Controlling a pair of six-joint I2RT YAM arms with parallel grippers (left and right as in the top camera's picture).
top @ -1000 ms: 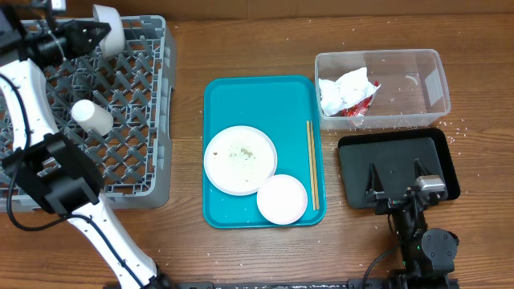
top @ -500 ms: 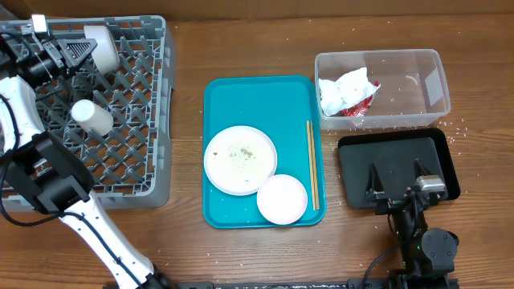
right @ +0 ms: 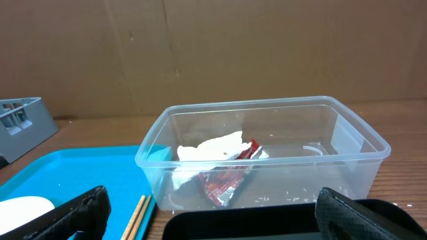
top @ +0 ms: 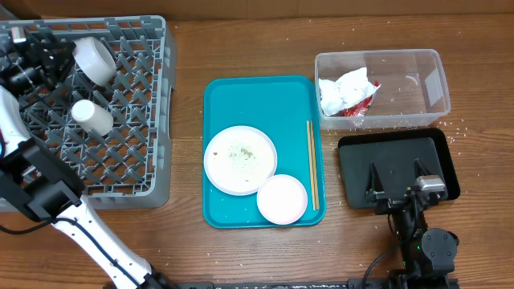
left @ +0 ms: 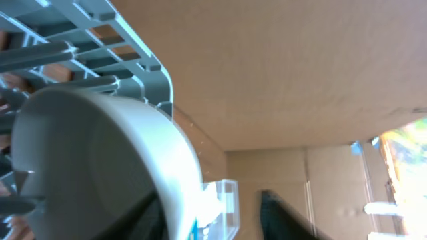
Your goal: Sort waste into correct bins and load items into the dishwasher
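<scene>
Next, my left gripper should move clear of the tilted pale grey bowl's rim (top: 78, 54), to let it settle upside down in the dishwasher rack (top: 136, 172).
The pale grey bowl (top: 95, 60) lies tilted on its side in the back of the grey dishwasher rack (top: 136, 172). My left gripper (top: 58, 54) is just left of it. In the left wrist view the bowl (left: 100, 153) fills the left half. Its rim stands between my left gripper's (left: 213, 223) parted fingers, with a gap to the right finger (left: 287, 217). A small cup (top: 91, 116) lies in the rack. The large crumb-speckled plate (top: 239, 159) and smaller plate (top: 282, 198) sit on the teal tray. My right gripper (top: 396, 181) hangs open over the black tray (top: 397, 148).
The clear tub (top: 418, 80) holds the white napkin (top: 344, 90) and red wrapper (top: 361, 104); both show in the right wrist view, napkin (right: 207, 150) and wrapper (right: 227, 180). Chopsticks (top: 312, 164) lie along the right side of the teal tray (top: 257, 100). Crumbs dot the table by the tub.
The left gripper carried the bowl leftward and down into the rack, and its jaws have parted from the bowl. The right arm has not moved.
</scene>
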